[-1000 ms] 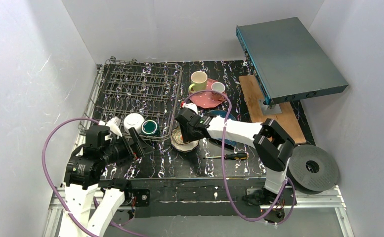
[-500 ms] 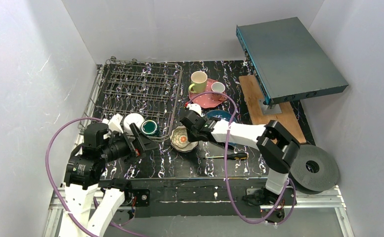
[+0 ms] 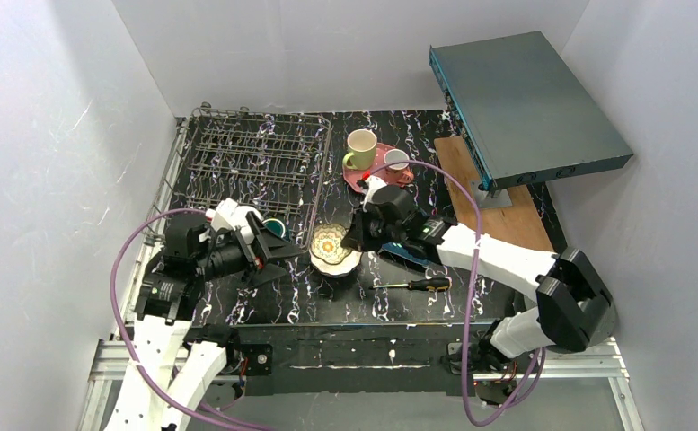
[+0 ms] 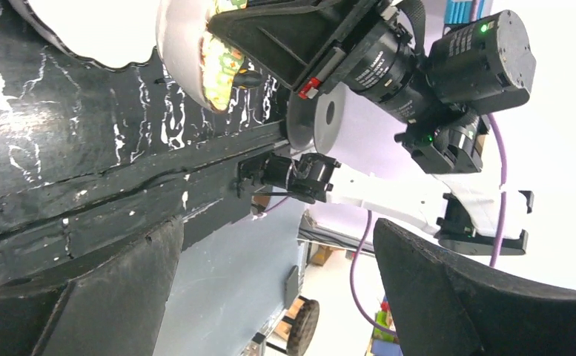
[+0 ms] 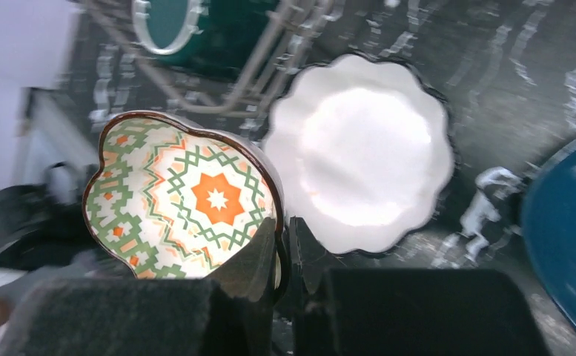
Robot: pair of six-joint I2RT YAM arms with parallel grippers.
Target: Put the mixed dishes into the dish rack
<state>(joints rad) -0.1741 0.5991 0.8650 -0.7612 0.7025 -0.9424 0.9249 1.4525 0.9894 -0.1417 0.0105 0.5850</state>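
Note:
My left gripper grabs the floral bowl's free side [image 3: 313, 243] next, opposite my right gripper, to stand the bowl on its edge in the dish rack [image 3: 255, 166].
My right gripper [image 5: 285, 245] is shut on the rim of the floral cream bowl [image 5: 184, 196] and holds it tilted above the table. A white scalloped bowl [image 5: 359, 152] lies on the table just beyond it. In the top view the floral bowl [image 3: 331, 244] hangs right of the dish rack [image 3: 255, 166], with my right gripper [image 3: 356, 241] at its right edge. My left gripper [image 3: 278, 247] stands open and empty just left of that bowl. The green-inside cup [image 5: 167, 22] sits in the rack's near corner. At the back are the yellow-green mug [image 3: 360, 145], the small salmon cup [image 3: 396, 160] and the pink plate [image 3: 376, 178].
The blue plate [image 5: 566, 222] lies under my right arm. A screwdriver [image 3: 414, 284] rests near the front edge. A teal-grey metal box [image 3: 525, 103] leans over a wooden board [image 3: 498, 211] at the back right.
The right gripper closed on the floral bowl's rim and lifted it off the white bowl as the arm swung out. The left gripper moved right, toward the bowl.

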